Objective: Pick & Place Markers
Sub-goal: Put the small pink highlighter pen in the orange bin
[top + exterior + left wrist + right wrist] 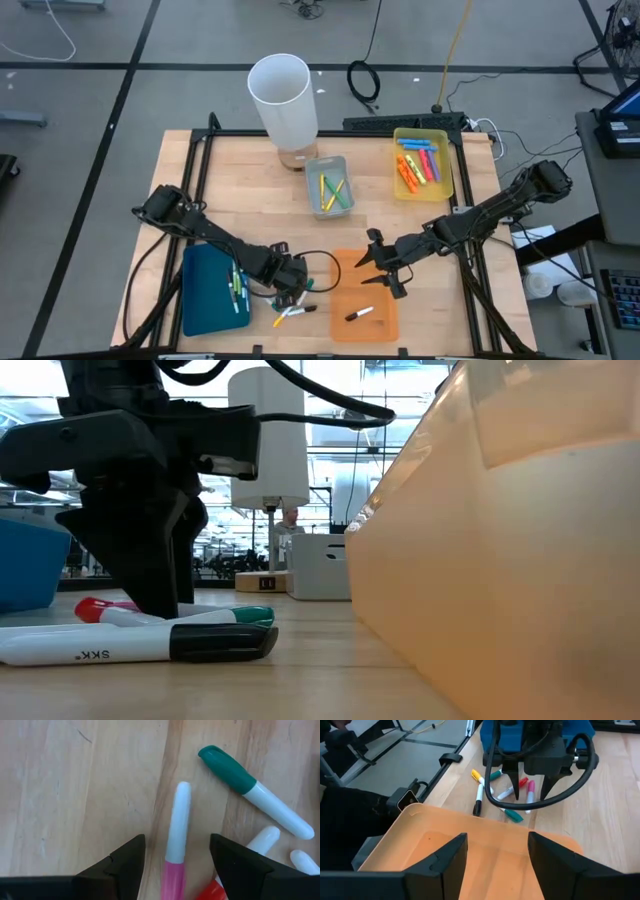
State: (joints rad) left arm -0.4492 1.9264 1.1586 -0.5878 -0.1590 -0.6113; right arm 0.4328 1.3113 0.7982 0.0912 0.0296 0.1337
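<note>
My left fingers would hold the pink cap between them, low over the wood, so they will close now.
Several markers lie loose on the wood near the table's front edge. My left gripper points down over them, open. Its fingers stand on either side of a white marker with a pink cap, which lies flat between them, untouched. Beside it lie a green-capped marker, a red-capped one, a yellow one and a black-capped one. My right gripper hovers open over the orange tray, which holds one black marker.
A blue tray with green markers lies left of the pile. A grey tray and a yellow tray with several markers stand farther back. A tall white cylinder stands at the far edge. The orange tray's wall rises just right of the pile.
</note>
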